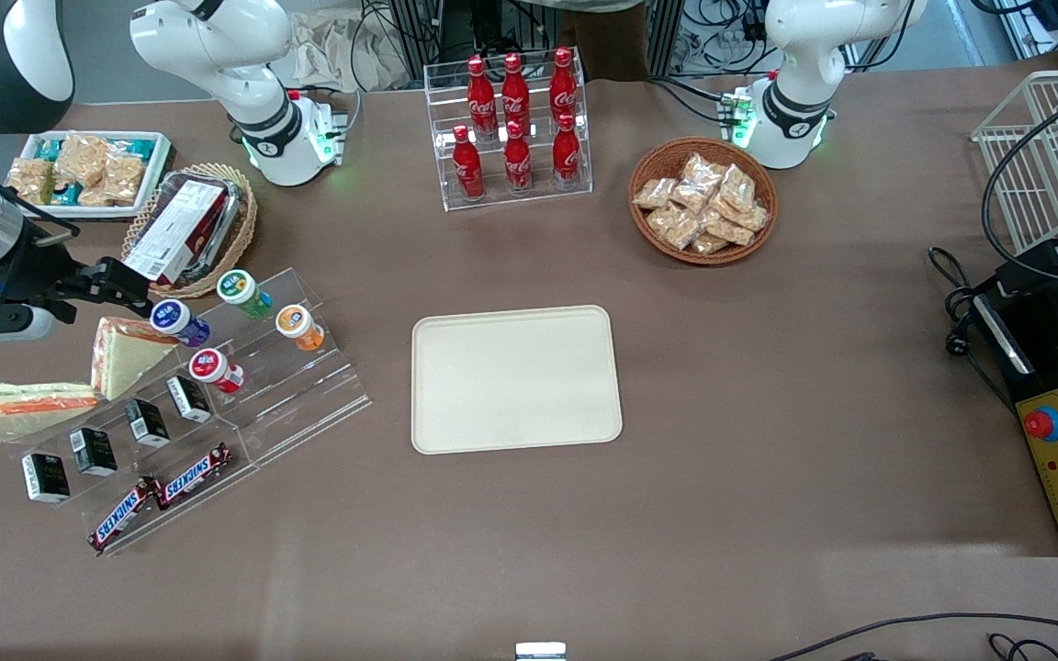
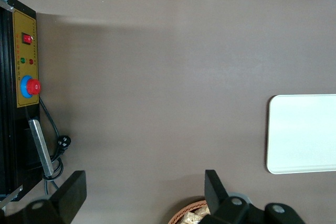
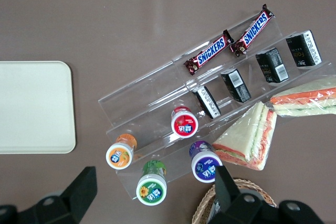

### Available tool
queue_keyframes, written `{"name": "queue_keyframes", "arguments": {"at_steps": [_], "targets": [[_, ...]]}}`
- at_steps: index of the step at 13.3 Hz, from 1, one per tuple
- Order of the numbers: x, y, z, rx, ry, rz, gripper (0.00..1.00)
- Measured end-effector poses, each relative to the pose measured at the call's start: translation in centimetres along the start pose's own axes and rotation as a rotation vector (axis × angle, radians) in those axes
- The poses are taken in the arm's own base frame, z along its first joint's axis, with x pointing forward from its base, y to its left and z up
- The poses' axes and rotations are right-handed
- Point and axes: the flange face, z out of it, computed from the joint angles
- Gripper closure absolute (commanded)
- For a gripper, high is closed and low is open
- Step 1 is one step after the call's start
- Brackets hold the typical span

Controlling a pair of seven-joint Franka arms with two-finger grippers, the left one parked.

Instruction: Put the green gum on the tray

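My gripper needs to grab the small bottle by its green-labeled body point(image 1: 258, 301) next, so that it can place the green gum on the tray point(image 1: 516, 380).
The green gum point(image 1: 241, 291), a small green bottle with a white lid and green label, lies on the top step of a clear stepped stand point(image 1: 309, 390), between a purple-bodied bottle point(image 1: 177, 320) and an orange-bodied bottle point(image 1: 298, 326). In the right wrist view the green gum point(image 3: 151, 188) shows between my two fingers. My gripper point(image 1: 122, 283) point(image 3: 152, 191) is open and empty, held above the stand. The cream tray point(image 1: 421, 386) lies bare at the table's middle, and it also shows in the right wrist view point(image 3: 31, 106) and the left wrist view point(image 2: 302, 132).
The stand also holds a red-lidded bottle point(image 1: 213, 367), black boxes point(image 1: 148, 422) and Snickers bars point(image 1: 162, 496). Sandwiches point(image 1: 120, 353) lie on its top step. A wicker basket point(image 1: 240, 243), a white snack tray point(image 1: 157, 174), a cola rack point(image 1: 515, 128) and a snack basket point(image 1: 648, 165) stand farther from the front camera.
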Motion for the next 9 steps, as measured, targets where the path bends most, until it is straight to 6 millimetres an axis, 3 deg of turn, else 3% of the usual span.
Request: {"name": "queue_keyframes", "arguments": {"at_steps": [9], "targets": [[-1.3,0.1,0.9,0.000,-0.076,-0.018,0.00]]}}
